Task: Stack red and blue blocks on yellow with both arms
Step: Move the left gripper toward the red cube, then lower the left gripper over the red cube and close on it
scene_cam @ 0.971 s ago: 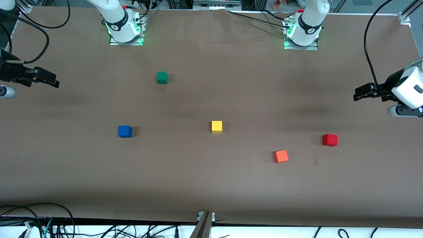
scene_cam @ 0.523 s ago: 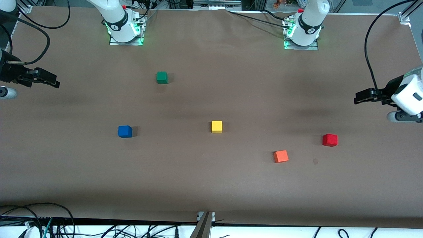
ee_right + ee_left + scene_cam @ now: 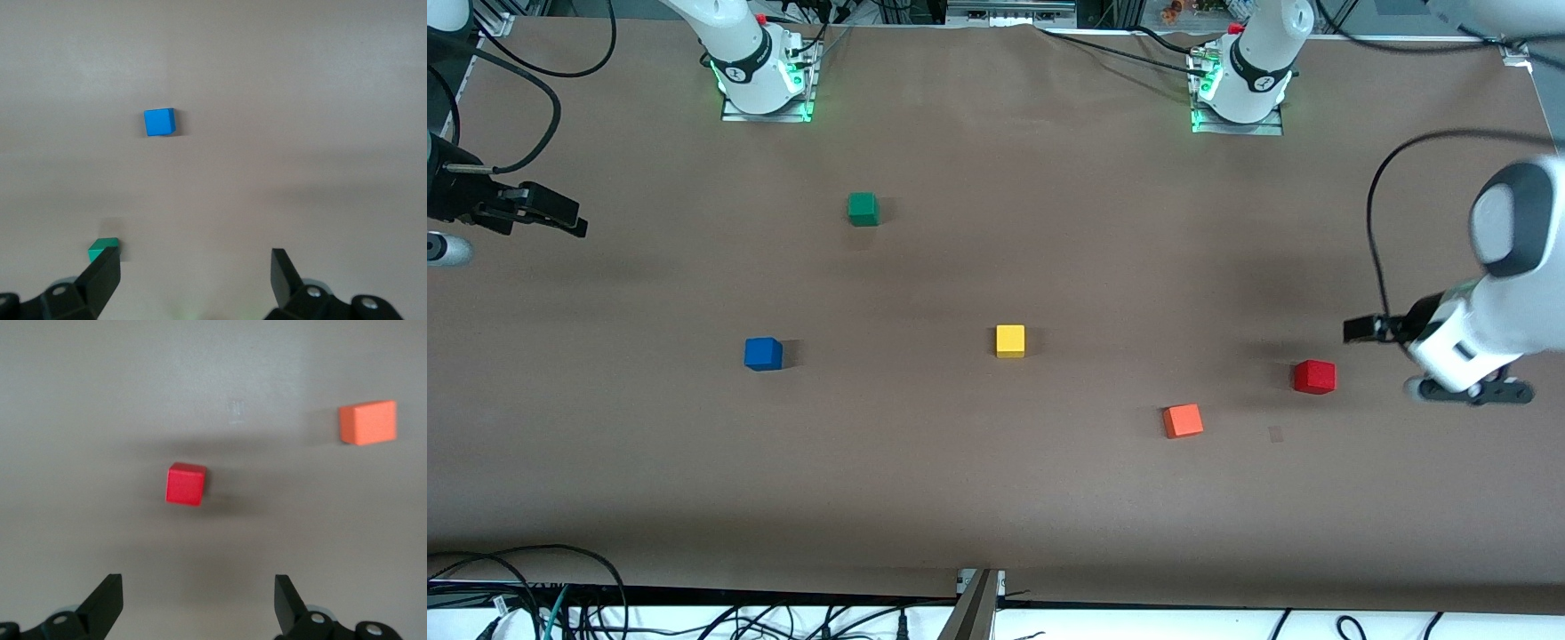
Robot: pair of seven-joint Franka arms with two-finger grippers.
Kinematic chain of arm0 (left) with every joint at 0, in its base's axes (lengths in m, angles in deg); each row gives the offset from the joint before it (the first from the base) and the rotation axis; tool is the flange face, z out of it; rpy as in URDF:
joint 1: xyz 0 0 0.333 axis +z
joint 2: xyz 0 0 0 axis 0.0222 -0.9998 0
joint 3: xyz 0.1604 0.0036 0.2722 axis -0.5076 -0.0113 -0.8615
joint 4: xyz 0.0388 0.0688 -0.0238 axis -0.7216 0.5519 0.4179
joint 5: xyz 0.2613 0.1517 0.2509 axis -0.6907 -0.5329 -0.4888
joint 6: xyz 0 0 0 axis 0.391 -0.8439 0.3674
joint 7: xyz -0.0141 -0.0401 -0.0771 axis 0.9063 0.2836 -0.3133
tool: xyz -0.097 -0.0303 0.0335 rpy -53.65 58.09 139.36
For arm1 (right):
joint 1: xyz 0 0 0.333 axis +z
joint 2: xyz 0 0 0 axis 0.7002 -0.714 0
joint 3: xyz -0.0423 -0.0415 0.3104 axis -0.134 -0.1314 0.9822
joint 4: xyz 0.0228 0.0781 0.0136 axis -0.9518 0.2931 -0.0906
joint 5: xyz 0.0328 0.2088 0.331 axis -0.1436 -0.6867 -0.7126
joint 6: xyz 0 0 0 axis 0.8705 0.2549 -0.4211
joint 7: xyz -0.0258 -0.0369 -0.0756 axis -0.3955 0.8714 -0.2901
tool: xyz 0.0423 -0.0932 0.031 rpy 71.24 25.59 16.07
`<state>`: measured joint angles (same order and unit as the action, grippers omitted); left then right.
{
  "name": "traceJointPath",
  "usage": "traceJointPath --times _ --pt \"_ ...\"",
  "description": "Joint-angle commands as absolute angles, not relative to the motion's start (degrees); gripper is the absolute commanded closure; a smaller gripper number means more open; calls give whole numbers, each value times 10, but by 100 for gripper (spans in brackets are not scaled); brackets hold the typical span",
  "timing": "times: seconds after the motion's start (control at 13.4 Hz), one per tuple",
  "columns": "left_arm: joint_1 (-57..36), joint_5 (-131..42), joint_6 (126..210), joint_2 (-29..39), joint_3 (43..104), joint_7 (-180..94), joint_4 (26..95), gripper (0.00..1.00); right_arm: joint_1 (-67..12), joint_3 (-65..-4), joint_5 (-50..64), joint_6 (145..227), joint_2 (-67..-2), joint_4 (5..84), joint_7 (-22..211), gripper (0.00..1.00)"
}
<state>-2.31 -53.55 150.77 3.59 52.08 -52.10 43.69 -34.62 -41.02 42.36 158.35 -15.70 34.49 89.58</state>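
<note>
My left gripper is going to stack the red block on the yellow block [image 3: 1010, 340], so it will grab the red block by its body [image 3: 1314, 377] next.
The red block [image 3: 1314, 376] lies on the table toward the left arm's end; it also shows in the left wrist view [image 3: 185, 484]. The blue block [image 3: 763, 353] lies toward the right arm's end and shows in the right wrist view [image 3: 159, 122]. The yellow cube [image 3: 1010, 340] sits mid-table between them. My left gripper [image 3: 1359, 330] is open and empty, in the air close beside the red block; it also shows in its wrist view [image 3: 199, 600]. My right gripper [image 3: 569, 218] is open and empty, waiting over the right arm's end of the table; it also shows in its wrist view [image 3: 195, 277].
An orange cube [image 3: 1183, 420] lies near the red block, nearer the front camera, and shows in the left wrist view [image 3: 368, 423]. A green cube [image 3: 863, 208] lies toward the robots' bases and shows in the right wrist view [image 3: 103, 249]. Cables hang along the table's edges.
My left arm has swung down and inward from the table's end, bringing its open gripper close beside the red block. The right arm and all cubes have stayed put.
</note>
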Motion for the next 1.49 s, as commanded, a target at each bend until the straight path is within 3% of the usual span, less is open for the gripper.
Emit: traceJointPath --times 0.0,0.15,0.67,1.42 --pt "-17 -541 1581 16 522 -551 484 0 -352 -407 425 1580 -162 332 900 0" --pt "-2 -541 1659 16 522 -582 541 0 -352 -407 425 1580 -162 332 900 0" --pt "7 -540 1812 12 525 -618 658 0 -352 -407 425 1580 -162 331 901 0" --pt "22 -518 1861 -22 531 -643 678 0 -352 -407 425 1580 -162 331 901 0"
